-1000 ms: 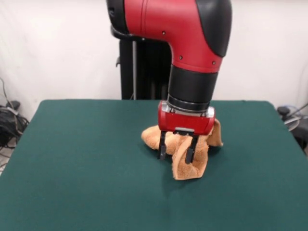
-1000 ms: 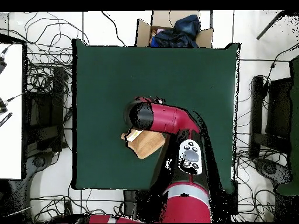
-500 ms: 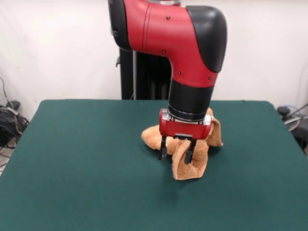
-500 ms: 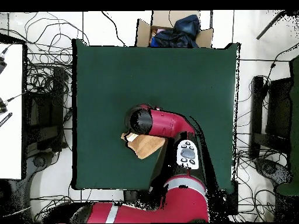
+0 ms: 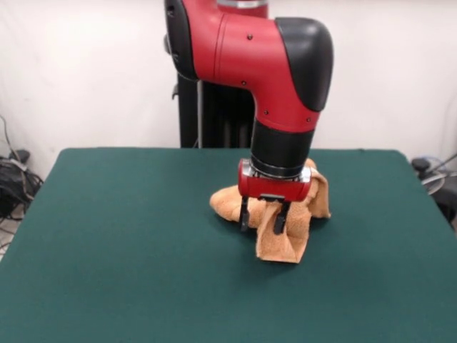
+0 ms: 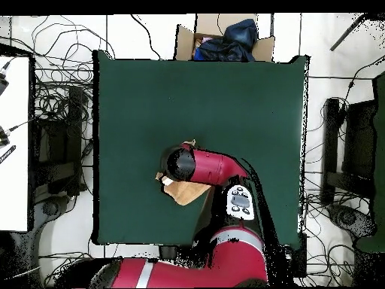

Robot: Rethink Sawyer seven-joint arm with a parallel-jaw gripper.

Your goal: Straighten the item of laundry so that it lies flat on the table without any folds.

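The robot's gripper should next pinch the raised ridge at its top edge (image 5: 268, 211), which stands up from the heap, because the towel's front flap (image 5: 280, 247) is slack.
The item of laundry (image 5: 285, 244) is a peach-orange towel bunched in a heap right of the middle of the green table (image 5: 107, 250). One flap hangs forward toward the near edge. My gripper (image 5: 261, 220) points down at the heap's front, its dark fingers (image 5: 244, 217) apart, with a ridge of cloth between them. In the overhead view the arm covers most of the towel (image 6: 186, 193). Only a tan wedge and a small tip by the wrist show on the table (image 6: 225, 98) there, and the gripper itself is hidden.
A cardboard box (image 6: 225, 41) with dark blue cloth stands just past the table's far edge in the overhead view. Cables (image 6: 53, 98) litter the floor on all sides. A white surface (image 6: 13, 143) lies to the left. Wide green felt surrounds the towel.
The arm has drawn back toward its base and the gripper has shifted slightly away from the near edge. The towel heap stays in place, its front flap a little flatter.
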